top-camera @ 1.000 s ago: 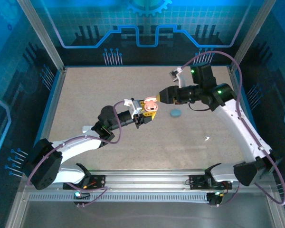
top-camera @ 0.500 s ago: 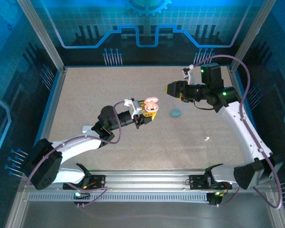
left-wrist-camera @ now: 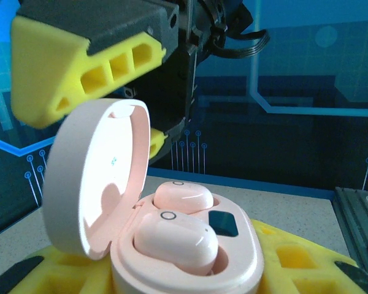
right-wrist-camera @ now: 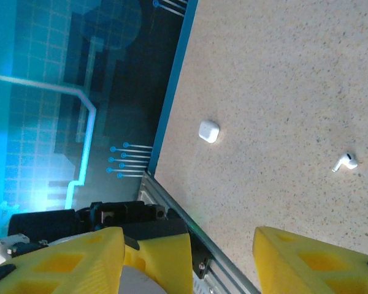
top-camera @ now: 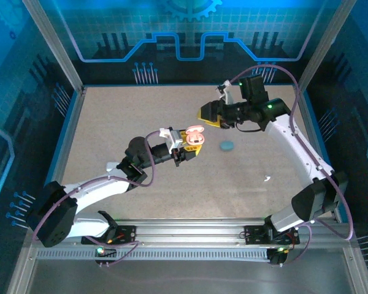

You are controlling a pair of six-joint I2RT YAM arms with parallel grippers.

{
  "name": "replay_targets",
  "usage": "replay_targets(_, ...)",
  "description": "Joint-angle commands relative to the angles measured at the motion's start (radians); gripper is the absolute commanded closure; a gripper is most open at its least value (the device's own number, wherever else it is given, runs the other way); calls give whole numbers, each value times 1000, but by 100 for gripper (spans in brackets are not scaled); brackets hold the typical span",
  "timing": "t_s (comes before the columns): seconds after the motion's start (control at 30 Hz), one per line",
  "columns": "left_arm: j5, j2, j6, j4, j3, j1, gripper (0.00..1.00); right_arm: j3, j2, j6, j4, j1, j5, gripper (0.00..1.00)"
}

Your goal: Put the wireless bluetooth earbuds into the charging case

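My right gripper needs to grab the charging case across its lid and base next, to close it on the earbuds and put the case down.
My left gripper is shut on the pink charging case, held above the middle of the table with yellow fingers on either side. The case is open, with its lid standing up on the left. Two pink wireless bluetooth earbuds sit in its wells. My right gripper hovers just behind and above the lid, open and empty, and one yellow finger looms over the lid. In the right wrist view its jaws stand apart over the table.
A white stemmed earbud lies on the table at the right front. A round teal piece sits right of the held case. A small white case lies near the table's edge. Blue walls and a metal rail bound the table.
My right gripper drew back to the right, then came back left toward the case's lid, turning its wrist and spreading its jaws wider. The left arm and the case stayed still.
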Motion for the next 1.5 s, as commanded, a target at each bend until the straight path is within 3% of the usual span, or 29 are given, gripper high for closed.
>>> replay_targets(0.0, 7, -27, -17, 15, 12, -9, 63, 25, 2, -53, -70, 21, -41, 42)
replay_targets(0.4, -5, -28, -35, 31, 17, -9, 63, -138, -113, -14, 14, 18, -134, 43)
replay_targets(0.7, 12, -25, -55, 38, 27, -8, 63, -224, -104, 4, 93, 16, -332, 44)
replay_targets(1.13, 39, -1, -83, 61, 47, -9, 62, -267, -60, 42, 186, 24, -416, 50)
replay_targets(1.47, 14, 8, -61, 12, 55, -9, 57, -271, -55, 63, 210, 22, -410, 80)
